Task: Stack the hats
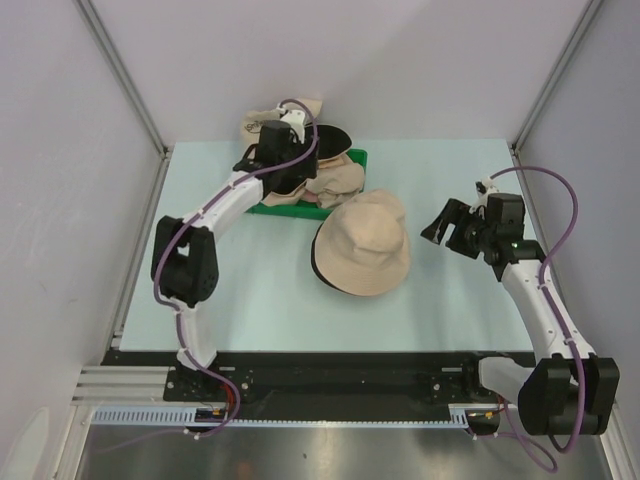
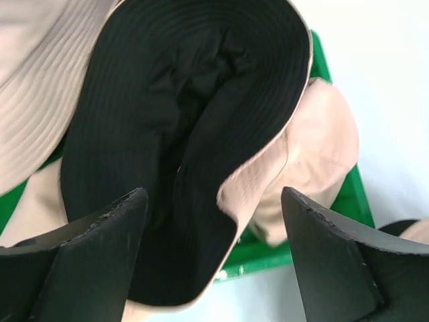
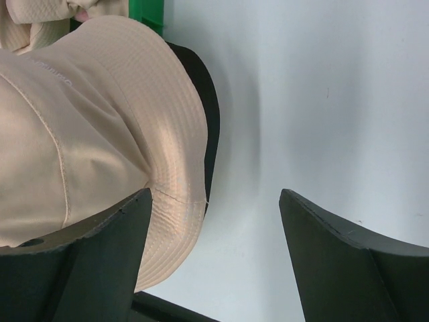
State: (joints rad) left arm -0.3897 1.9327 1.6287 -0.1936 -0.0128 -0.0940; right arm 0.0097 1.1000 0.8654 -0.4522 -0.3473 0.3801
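Note:
I need to pinch the black-lined hat by its brim edge (image 1: 304, 180) (image 2: 222, 209) with my left gripper next, so that I can stack it. That leaves the hat's opposite brim for my right gripper.
One beige hat (image 1: 362, 243) lies crown-up on the table, black lining showing at its brim edge (image 3: 209, 100). More hats (image 1: 335, 178) are piled on the green tray (image 1: 268, 208); one (image 2: 181, 127) lies with its black inner side up, next to a beige crown (image 2: 322, 147). My left gripper (image 1: 260, 156) hovers open over this pile, the black-lined brim between its fingertips (image 2: 94, 261) without touching. My right gripper (image 1: 447, 228) stands open just right of the lone hat (image 3: 80, 127), whose brim lies beside the left finger (image 3: 87, 261), with bare table between the jaws.
The tray's green rim (image 2: 268, 253) sits under the pile at the back of the pale table (image 1: 250, 290). Another beige hat (image 1: 262, 120) spills past the table's far edge. Grey walls enclose the back and both sides.

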